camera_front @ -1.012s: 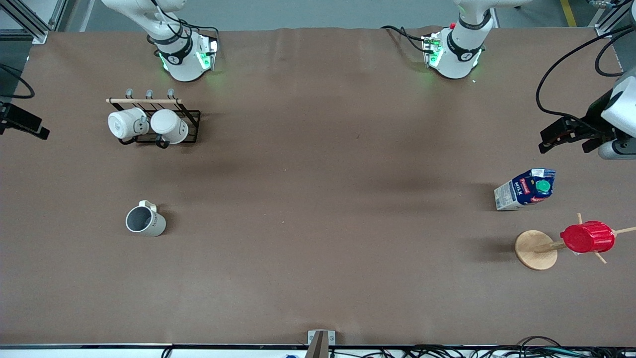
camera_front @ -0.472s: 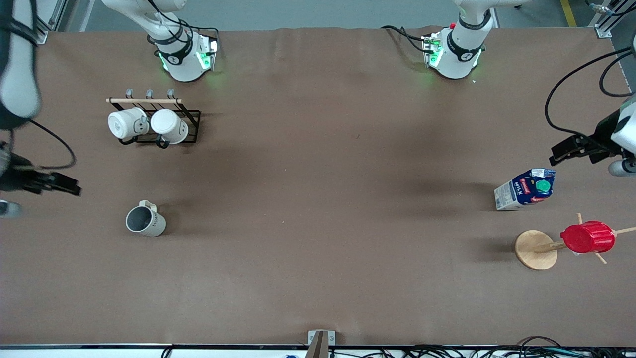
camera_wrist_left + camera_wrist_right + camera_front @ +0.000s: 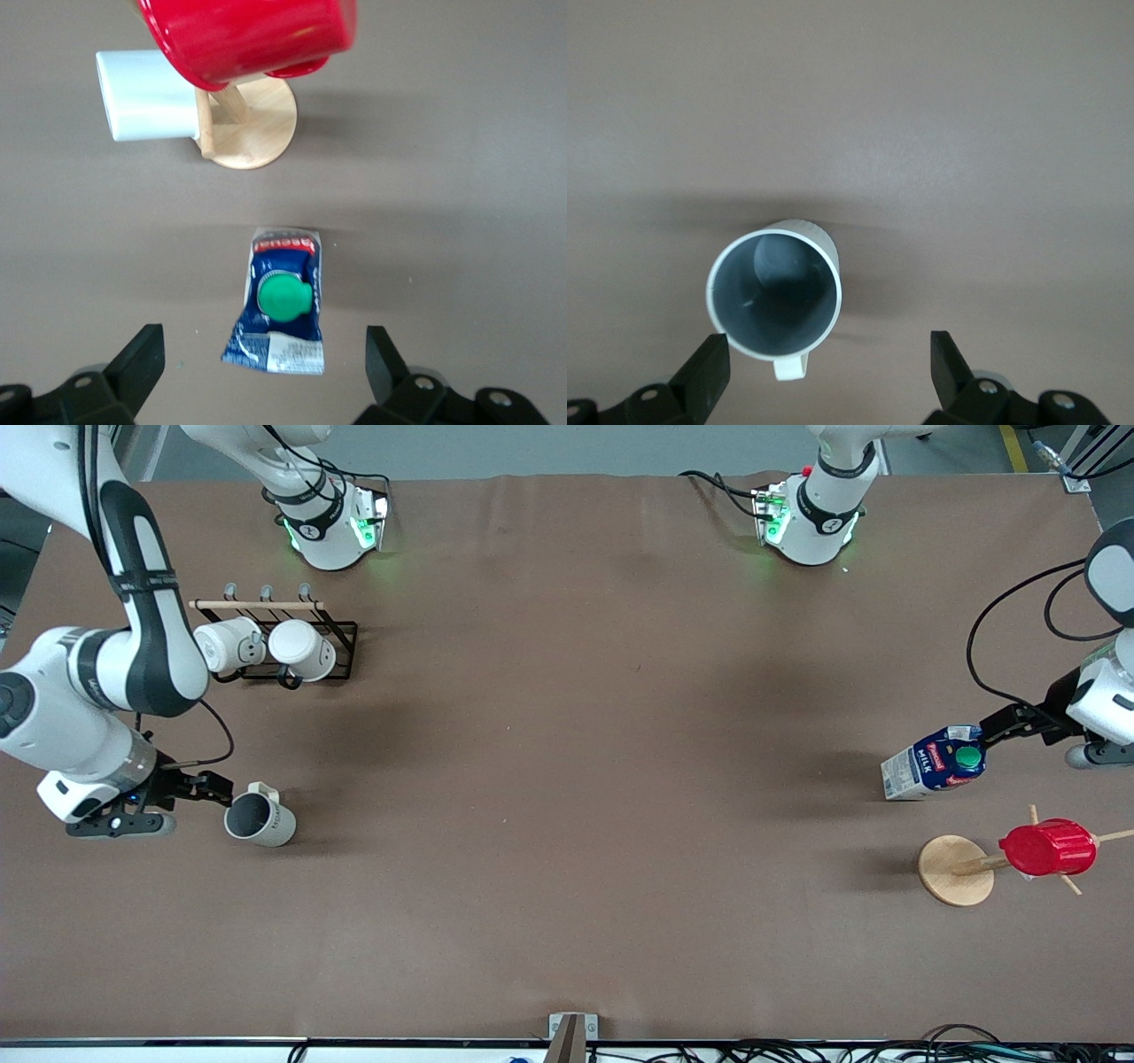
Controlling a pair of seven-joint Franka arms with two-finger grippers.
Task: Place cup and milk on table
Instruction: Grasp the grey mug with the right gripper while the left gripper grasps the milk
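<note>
The milk needs to go on the table with the cup [image 3: 260,817], so my left gripper has to grab it next by its end with the cap [image 3: 960,754].
The pale grey cup [image 3: 260,817] stands upright on the brown table [image 3: 567,779] toward the right arm's end. My right gripper [image 3: 199,790] hovers open beside and above it. In the right wrist view the cup [image 3: 775,297] shows its dark inside, handle toward the open gripper [image 3: 828,367], and nothing sits between the fingers. The blue-and-white milk [image 3: 935,762] with its green cap stands toward the left arm's end. My left gripper [image 3: 1005,724] is open just above it. In the left wrist view the milk [image 3: 285,310] lies just ahead of the open gripper [image 3: 263,363].
A black wire rack [image 3: 341,651] with two white mugs [image 3: 266,646] stands farther from the camera than the cup. A wooden mug tree [image 3: 955,870] with a red ribbed cup [image 3: 1047,848] stands nearer than the milk; the left wrist view also shows a white mug [image 3: 146,96] on it.
The right arm swung in from the table's edge to hover by the cup. The left gripper moved down toward the milk. Cup and milk have not moved.
</note>
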